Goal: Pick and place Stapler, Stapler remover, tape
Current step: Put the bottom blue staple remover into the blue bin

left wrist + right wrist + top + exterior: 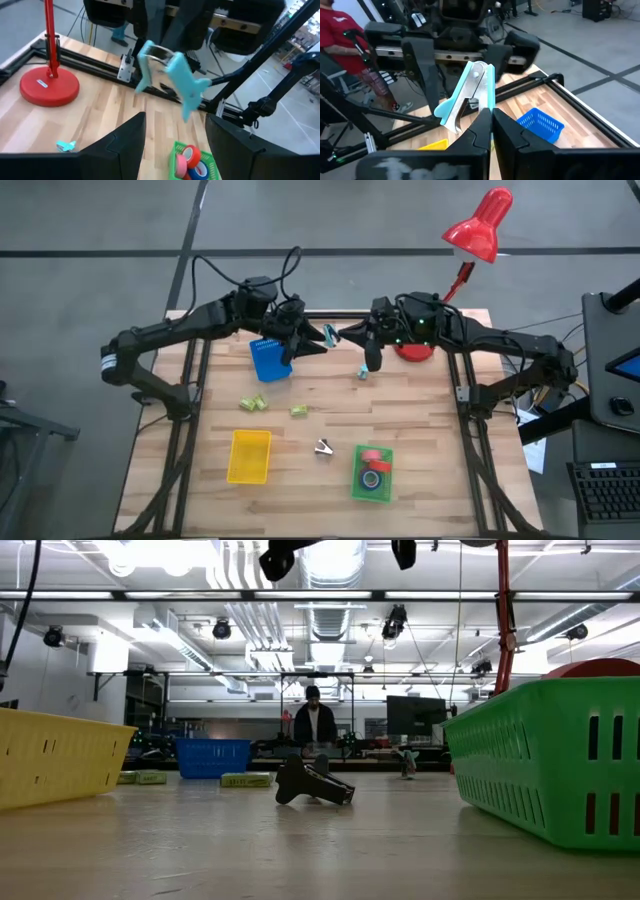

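Observation:
My left gripper grabs the teal stapler remover by one arm's free tip (188, 111) next, to put the remover in the blue tray.
A light teal stapler remover (331, 334) hangs in the air over the table's far middle, between my two grippers. My right gripper (491, 114) is shut on it and reaches in from the right (347, 335). My left gripper (175, 127) is open and faces the remover (172, 75) from the left (310, 340), a short way off and touching nothing. Red tape (372, 457) and blue tape (372, 479) lie in the green tray (357, 485). Three small yellow-green boxes (253, 403) (298, 411) and a dark stapler remover (322, 447) lie on the table. My right gripper pinches the teal stapler remover between its two fingers at one end (487, 102). The fingers come roughly level from the table's right. The remover is lifted clear of the table and sticks out beyond the fingertips toward my left gripper.
A blue tray (270, 362) sits below my left gripper, and a yellow tray (250, 457) stands near the front left. The lamp's red base (413, 351) is under my right arm, its head (480, 225) beyond the far edge. A small teal piece (363, 371) lies mid-table.

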`<state>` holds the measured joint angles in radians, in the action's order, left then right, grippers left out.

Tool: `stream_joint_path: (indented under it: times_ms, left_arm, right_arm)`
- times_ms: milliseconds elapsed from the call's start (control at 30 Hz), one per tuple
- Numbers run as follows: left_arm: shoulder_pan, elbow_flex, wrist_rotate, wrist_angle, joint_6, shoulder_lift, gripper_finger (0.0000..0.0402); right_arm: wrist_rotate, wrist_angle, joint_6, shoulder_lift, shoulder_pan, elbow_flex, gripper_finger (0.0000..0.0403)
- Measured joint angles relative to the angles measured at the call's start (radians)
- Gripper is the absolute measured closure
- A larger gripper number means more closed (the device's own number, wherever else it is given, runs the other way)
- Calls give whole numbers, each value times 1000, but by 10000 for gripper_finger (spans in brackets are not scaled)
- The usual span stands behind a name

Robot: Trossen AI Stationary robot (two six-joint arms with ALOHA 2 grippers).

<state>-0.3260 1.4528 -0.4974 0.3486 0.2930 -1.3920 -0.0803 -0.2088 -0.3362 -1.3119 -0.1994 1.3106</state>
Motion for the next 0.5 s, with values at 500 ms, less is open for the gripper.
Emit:
stream_joint_path:
  times_ms: [500]
  left_arm:
    - [-1, 0, -111, -58, 67, -8, 194]
  right_arm:
    - [2, -27, 27, -2, 6, -2, 394]
